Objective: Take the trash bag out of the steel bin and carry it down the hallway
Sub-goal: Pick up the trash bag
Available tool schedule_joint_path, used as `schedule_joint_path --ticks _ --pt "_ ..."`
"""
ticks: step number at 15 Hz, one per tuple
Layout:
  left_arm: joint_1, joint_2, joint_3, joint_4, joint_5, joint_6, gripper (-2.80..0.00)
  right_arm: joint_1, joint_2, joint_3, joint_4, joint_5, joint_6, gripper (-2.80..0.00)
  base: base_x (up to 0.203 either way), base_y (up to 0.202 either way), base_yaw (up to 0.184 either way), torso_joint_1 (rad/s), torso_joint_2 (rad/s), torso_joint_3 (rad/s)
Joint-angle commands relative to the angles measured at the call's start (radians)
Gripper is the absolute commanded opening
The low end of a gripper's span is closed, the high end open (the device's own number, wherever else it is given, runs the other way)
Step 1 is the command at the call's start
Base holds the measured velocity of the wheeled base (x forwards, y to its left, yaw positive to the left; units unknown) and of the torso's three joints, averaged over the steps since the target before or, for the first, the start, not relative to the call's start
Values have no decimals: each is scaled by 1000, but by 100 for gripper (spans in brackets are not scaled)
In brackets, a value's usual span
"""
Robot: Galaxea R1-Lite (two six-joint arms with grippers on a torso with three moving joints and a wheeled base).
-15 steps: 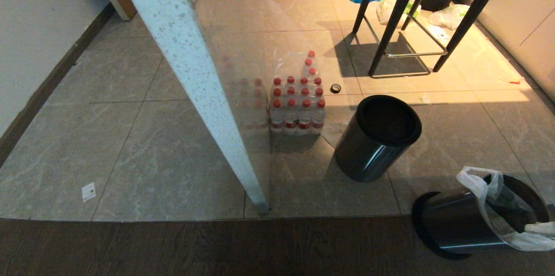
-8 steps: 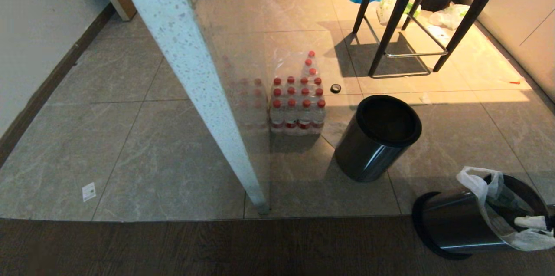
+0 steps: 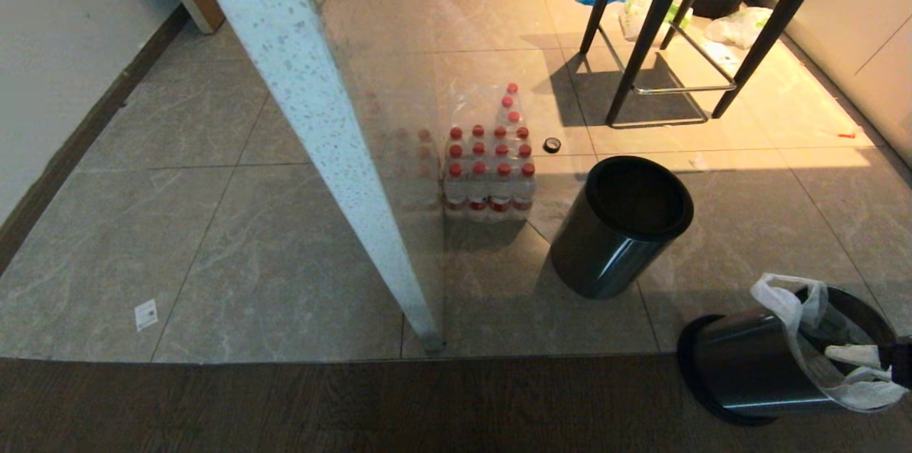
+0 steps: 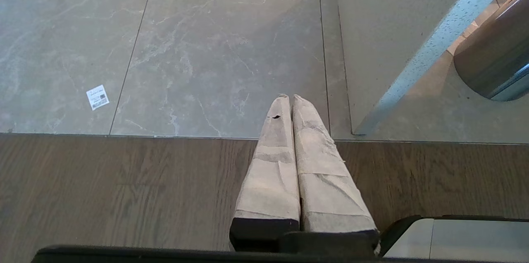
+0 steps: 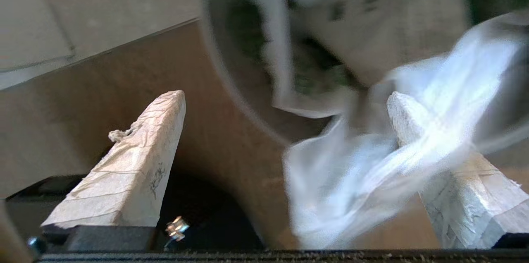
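Observation:
Next, my right gripper takes hold of the trash bag by its crumpled handle (image 3: 865,389) to get the bag out of the steel bin (image 3: 748,367).
The steel bin (image 3: 748,367) stands at the lower right of the head view, on the dark wood floor. The white trash bag (image 3: 791,310) lines its mouth, one loop handle sticking up over the rim. My right gripper (image 5: 287,108) hovers open at the bin's mouth. A fold of the trash bag (image 5: 372,163) hangs between its fingers and drapes over one fingertip (image 5: 407,118). In the head view only one pale finger (image 3: 851,352) shows, at the frame's right edge over the opening. My left gripper (image 4: 289,98) is parked, shut and empty, above the floor.
A second dark bin (image 3: 620,225) with a black rim stands on the tiles beside a shrink-wrapped pack of red-capped bottles (image 3: 488,175). A speckled table leg (image 3: 342,154) slants down mid-floor. Stool legs (image 3: 662,54), a tape roll (image 3: 551,145) and bags (image 3: 741,22) lie farther back.
My right gripper has come in from the frame's right edge over the bin's mouth, its finger now farther left among the bag's folds. The bag's near edge has shifted a little.

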Motion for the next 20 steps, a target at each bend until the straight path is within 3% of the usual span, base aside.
schedule_joint_path --ticks 1,3,8,9,20 --pt "0 0 0 0 0 -1 -280 26 -18 20 2 15 -2 0 0 0 0 0 0 0" --pt "0 0 0 0 0 -1 -280 43 -13 22 -2 60 -3 0 0 0 0 0 0 0" --pt "0 0 0 0 0 -1 -280 51 35 -5 -69 63 -5 0 0 0 0 0 0 0" --pt "0 0 0 0 0 -1 -280 52 37 -4 -97 64 -5 -280 0 0 0 0 0 0" --pt "0 0 0 0 0 -1 -280 60 -19 5 -126 54 -19 -280 0 0 0 0 0 0"
